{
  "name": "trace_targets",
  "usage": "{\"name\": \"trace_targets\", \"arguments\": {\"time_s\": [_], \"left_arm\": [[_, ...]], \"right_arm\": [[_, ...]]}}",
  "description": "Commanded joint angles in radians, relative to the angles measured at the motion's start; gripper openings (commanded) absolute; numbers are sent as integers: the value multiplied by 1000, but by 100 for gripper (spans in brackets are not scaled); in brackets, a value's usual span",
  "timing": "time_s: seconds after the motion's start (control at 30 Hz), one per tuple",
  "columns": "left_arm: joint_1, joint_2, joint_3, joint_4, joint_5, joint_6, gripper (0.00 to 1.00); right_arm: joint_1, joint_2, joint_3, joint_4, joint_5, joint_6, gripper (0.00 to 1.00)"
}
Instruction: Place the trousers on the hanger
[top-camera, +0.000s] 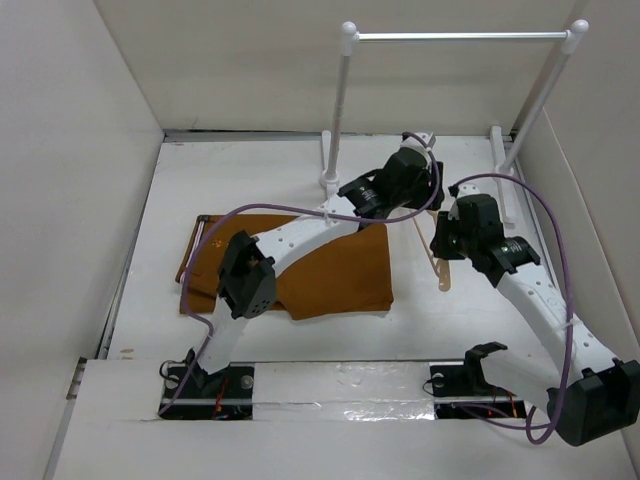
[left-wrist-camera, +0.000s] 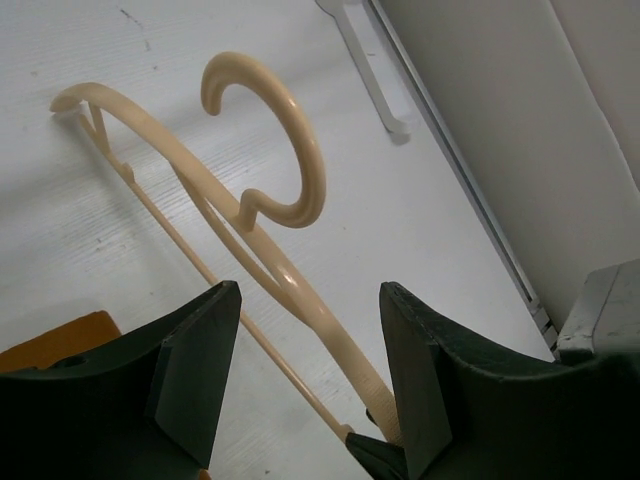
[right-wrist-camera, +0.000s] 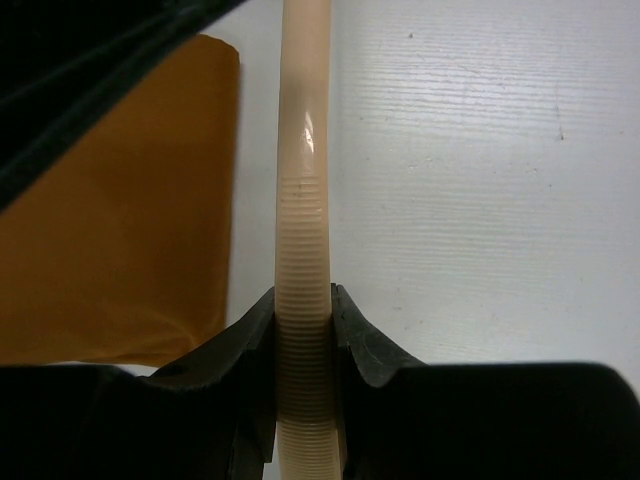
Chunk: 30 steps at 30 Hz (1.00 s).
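The left gripper isn't ready to close yet. The hanger's shoulder runs between its fingers, but they stop short of the hook's base in the left wrist view, so the gripper needs to move about 4 cm outward and about 3 cm down first.
The rust-brown trousers (top-camera: 320, 275) lie folded flat on the table at centre left; they also show in the right wrist view (right-wrist-camera: 110, 220) and as a corner in the left wrist view (left-wrist-camera: 60, 338). The pale beige hanger (top-camera: 441, 275) lies to their right, partly hidden under both arms. My right gripper (right-wrist-camera: 303, 295) (top-camera: 442, 248) is shut on the hanger's ribbed shoulder (right-wrist-camera: 303, 150). My left gripper (left-wrist-camera: 308, 290) (top-camera: 418, 205) is open, its jaws either side of the hanger's shoulder and lower bar without touching. The hook (left-wrist-camera: 290, 150) points away beyond it.
The white-and-metal rail stand (top-camera: 460, 37) stands at the back of the table; one of its feet (left-wrist-camera: 365, 60) lies by the right wall. White walls close the table on the left, back and right. A purple cable (top-camera: 560, 250) loops over the right arm.
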Motion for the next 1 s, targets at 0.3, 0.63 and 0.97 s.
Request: {"name": "trace_targets", "arguments": {"time_s": [0.3,0.63,0.97], "left_arm": [[-13,94,136,80,-171,1,47],[-13,159,183,96,-272,-13,28],[-13,-7,-80,180,-237,-80,0]], "right_arm": [[20,-38,-1,37,-2,8,0],[60,-65,-30,34,4,43,0],[78,-118,-50,-7,10,64,53]]}}
